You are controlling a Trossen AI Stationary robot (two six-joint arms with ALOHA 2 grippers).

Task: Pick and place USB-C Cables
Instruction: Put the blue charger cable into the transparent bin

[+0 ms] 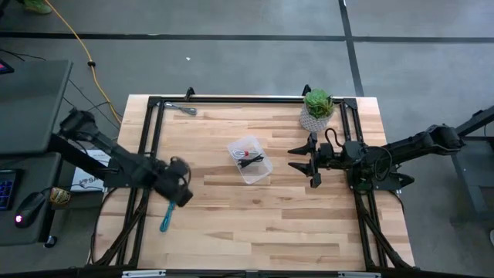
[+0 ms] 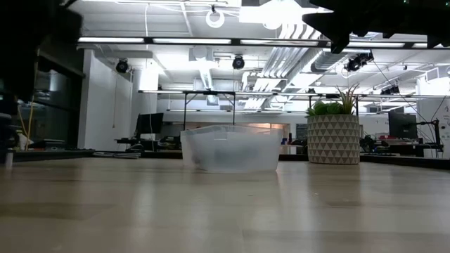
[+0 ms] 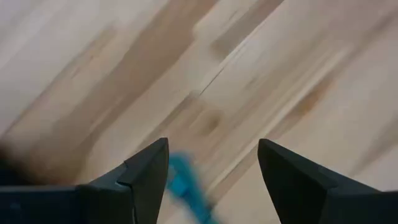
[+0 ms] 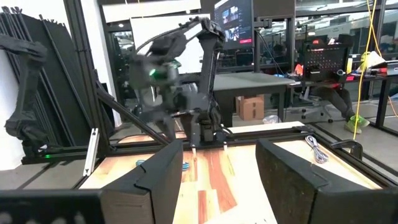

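Note:
The teal-blue cable needs to go in the clear tub [image 1: 260,174], so my left gripper needs to grab the cable by the middle of its folded bundle [image 1: 167,217] next.
My left gripper [image 1: 181,193] [image 3: 211,168] hovers open near the table's left side, pointing down. The teal-blue cable [image 1: 167,217] [image 3: 182,183] lies flat on the wood just nearer the table's near edge, showing between the fingers close to one of them, untouched. The black cable [image 1: 255,163] and the red-and-white cable [image 1: 244,153] lie inside the clear tub [image 1: 260,174]. The silvery grey cable [image 1: 185,109] [image 4: 316,148] rests on the table near the far-left corner. My right gripper [image 1: 297,157] [image 4: 217,168] waits open to the right of the tub.
A potted plant [image 1: 317,109] [image 2: 333,138] stands near the table's far-right corner, behind my right gripper. The tub [image 2: 230,149] sits about mid-table. A black frame rail [image 1: 247,100] runs along the far edge. Bare wood [image 1: 255,224] spreads across the near half.

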